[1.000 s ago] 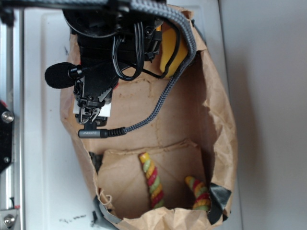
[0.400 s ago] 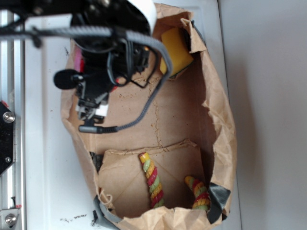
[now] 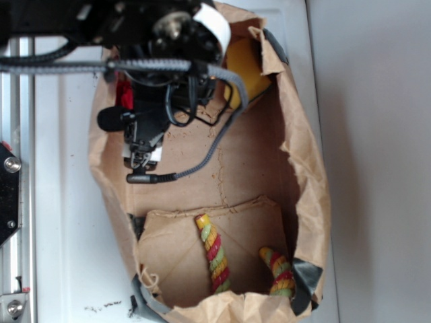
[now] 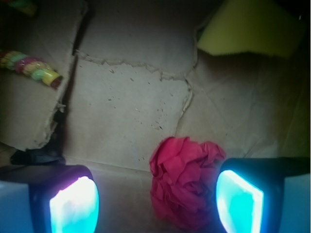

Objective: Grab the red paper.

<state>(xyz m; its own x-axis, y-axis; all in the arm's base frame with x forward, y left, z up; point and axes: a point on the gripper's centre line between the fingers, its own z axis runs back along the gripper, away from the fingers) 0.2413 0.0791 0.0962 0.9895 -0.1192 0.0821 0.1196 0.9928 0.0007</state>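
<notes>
My gripper grabs the paper by its crumpled body [image 4: 185, 183] next, to pick the red paper from the bottom of the brown bag.
The red paper [image 4: 187, 182] is a crumpled bright red wad lying on the brown floor of the bag. In the wrist view it sits between my two fingers, close against the right pad [image 4: 238, 204] and well apart from the left pad [image 4: 73, 208]. My gripper [image 4: 155, 206] is open around it and not closed on it. In the exterior view only a sliver of the red paper [image 3: 123, 91] shows at the left edge of the black arm [image 3: 155, 101], which hides the fingers.
A brown paper bag [image 3: 310, 168] walls in the whole workspace. A yellow sponge [image 3: 246, 67] [image 4: 248, 29] lies at the bag's far end. Two striped rope pieces [image 3: 214, 252] [image 3: 279, 269] rest on a cardboard flap [image 3: 168, 242] near the front.
The arm has shifted right and slightly down in the exterior view, farther inside the bag. It now covers more of the sponge, and a red edge shows beside it.
</notes>
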